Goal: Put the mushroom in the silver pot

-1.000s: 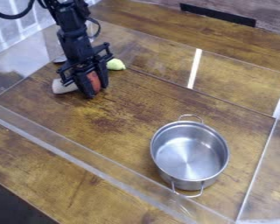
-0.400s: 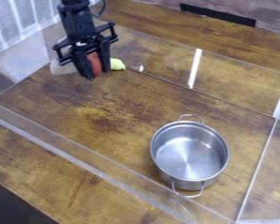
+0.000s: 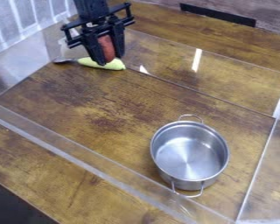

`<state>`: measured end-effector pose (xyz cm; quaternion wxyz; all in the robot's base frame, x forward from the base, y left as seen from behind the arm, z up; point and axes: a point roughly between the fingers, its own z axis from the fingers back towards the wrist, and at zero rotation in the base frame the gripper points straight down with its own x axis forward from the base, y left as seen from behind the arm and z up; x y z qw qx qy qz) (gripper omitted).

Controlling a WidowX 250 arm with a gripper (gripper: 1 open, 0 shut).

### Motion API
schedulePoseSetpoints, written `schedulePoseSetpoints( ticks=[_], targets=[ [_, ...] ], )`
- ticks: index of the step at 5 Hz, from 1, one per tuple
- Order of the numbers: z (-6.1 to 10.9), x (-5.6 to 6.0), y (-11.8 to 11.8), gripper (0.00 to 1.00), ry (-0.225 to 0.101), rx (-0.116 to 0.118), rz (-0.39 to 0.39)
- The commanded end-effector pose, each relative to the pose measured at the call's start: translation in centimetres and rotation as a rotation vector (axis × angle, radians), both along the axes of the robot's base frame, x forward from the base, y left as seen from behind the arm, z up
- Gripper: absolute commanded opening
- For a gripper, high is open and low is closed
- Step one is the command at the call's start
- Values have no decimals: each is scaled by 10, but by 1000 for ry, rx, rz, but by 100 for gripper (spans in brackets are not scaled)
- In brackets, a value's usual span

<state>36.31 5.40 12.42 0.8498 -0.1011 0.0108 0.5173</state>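
The mushroom hangs above the yellow-green piece, far short of the silver pot's rim [image 3: 191, 156], so my gripper moves it toward the pot before releasing it.
The mushroom [image 3: 104, 44] shows as a small reddish-brown piece hanging in the air near the back left of the table. My gripper [image 3: 104, 50] points down and is shut on it, one black finger on each side. The silver pot [image 3: 189, 153] is round and shiny with two small loop handles. It stands upright and empty at the front right, well away from the gripper.
A yellow-green banana-like piece [image 3: 104, 63] lies on the wooden table just below the gripper. A low clear plastic wall [image 3: 84, 166] rings the work area. A white brick-patterned wall [image 3: 20, 22] stands at the far left.
The gripper has risen off the table with the mushroom and drifted a little right. The yellow-green piece, earlier half hidden behind it, now lies uncovered below.
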Motion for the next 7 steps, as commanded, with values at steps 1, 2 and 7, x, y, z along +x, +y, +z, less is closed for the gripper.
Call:
schedulePoseSetpoints(
  ticks=[1,2,7],
  targets=[
    [49,-6,-24,0,-123,33,-67],
    [47,-11,-45,0,-134,37,-118],
    [1,-62,-180,0,-97,74,-702]
  ],
)
